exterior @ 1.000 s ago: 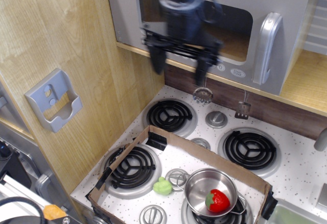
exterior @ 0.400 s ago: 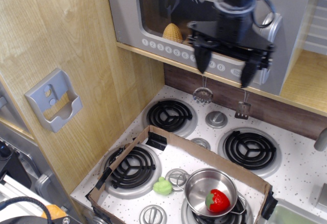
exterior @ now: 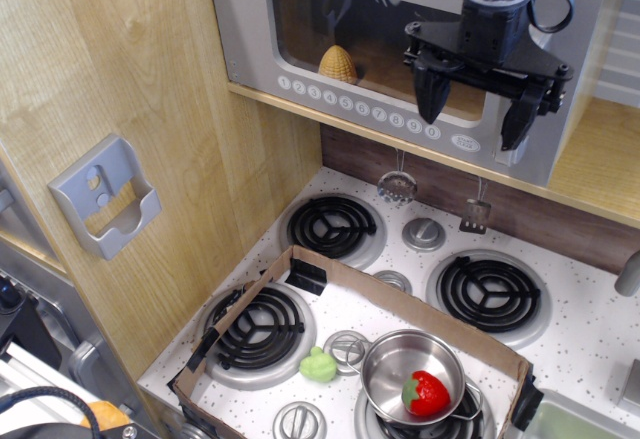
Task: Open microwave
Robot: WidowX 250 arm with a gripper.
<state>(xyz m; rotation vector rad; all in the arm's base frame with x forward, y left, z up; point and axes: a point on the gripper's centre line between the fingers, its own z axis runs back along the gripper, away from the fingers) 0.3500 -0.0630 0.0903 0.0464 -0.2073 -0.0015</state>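
Note:
The gripper should swing the microwave door [exterior: 385, 44] open, so it needs to grab the vertical silver handle next.
The silver-grey microwave [exterior: 300, 19] sits on a wooden shelf above the stovetop, its door closed. A clock panel reading 12:30 is at its top and a row of round buttons runs below the dark window. A yellow cone-shaped toy [exterior: 338, 62] shows inside. My black gripper [exterior: 474, 114] hangs in front of the microwave's right part with its two fingers spread open and empty. It covers most of the silver vertical handle [exterior: 536, 109]; the right finger is at the handle's lower part.
The speckled white stovetop [exterior: 590, 339] with black coil burners lies below. A cardboard tray [exterior: 300, 259] on it holds a steel pot [exterior: 400, 359] with a red strawberry [exterior: 426, 393] and a green toy [exterior: 318, 365]. Utensils [exterior: 398, 187] hang under the shelf. A grey wall holder [exterior: 100, 199] is at left.
My gripper has moved right across the microwave front, from the window's left part to the handle, and up a little. It has stayed open.

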